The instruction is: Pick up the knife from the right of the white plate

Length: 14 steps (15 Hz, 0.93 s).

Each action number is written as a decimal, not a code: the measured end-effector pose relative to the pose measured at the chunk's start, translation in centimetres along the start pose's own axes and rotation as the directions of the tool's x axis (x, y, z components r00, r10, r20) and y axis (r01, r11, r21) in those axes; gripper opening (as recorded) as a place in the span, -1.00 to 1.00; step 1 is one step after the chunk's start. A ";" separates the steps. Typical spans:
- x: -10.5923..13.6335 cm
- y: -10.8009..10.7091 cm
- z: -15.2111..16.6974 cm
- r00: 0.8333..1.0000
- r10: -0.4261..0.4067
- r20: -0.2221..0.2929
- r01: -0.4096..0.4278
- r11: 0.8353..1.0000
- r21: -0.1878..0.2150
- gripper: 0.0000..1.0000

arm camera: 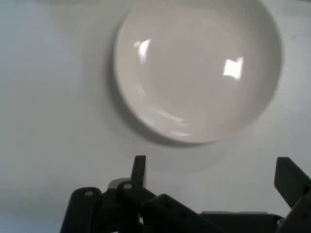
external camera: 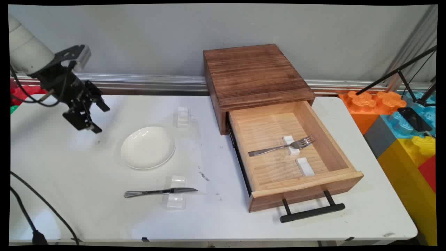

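Observation:
Next, my gripper picks up the knife by the neck between blade and handle [external camera: 169, 191], to lay the knife in the open drawer.
My black gripper [external camera: 99, 118] hangs above the table's left side, open and holding nothing. In the hand view its fingers [arm camera: 139, 170] stand wide apart just short of a white plate [arm camera: 199, 68]. The same empty plate [external camera: 148, 147] lies right of the gripper in the main view. A metal knife [external camera: 160, 191] rests across a small clear block near the table's front. A wooden box [external camera: 254, 75] has its drawer [external camera: 334, 146] pulled out. Inside it a fork [external camera: 282, 147] leans on a white block.
A second white block [external camera: 305, 166] lies in the drawer, whose black handle [external camera: 312, 212] juts toward the front edge. A small white stand [external camera: 182, 116] sits behind the plate. Coloured foam blocks [external camera: 400, 122] and a tripod [external camera: 411, 80] stand off the table's right. Black cables [external camera: 31, 209] trail at front left.

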 end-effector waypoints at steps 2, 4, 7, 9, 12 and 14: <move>0.5 1.5 0.4 1.000 -0.003 -0.005 0.003 1.000 -0.013 1.00; 1.1 2.9 0.8 1.000 -0.006 -0.008 0.006 1.000 -0.027 1.00; 2.0 5.7 1.7 1.000 -0.007 -0.012 0.007 0.999 -0.052 1.00; 2.6 7.2 2.5 1.000 -0.005 -0.015 0.004 0.998 -0.066 1.00; 3.4 9.0 3.6 1.000 0.003 -0.018 -0.004 0.997 -0.082 1.00; 3.8 9.9 4.4 1.000 0.007 -0.020 -0.009 0.996 -0.088 1.00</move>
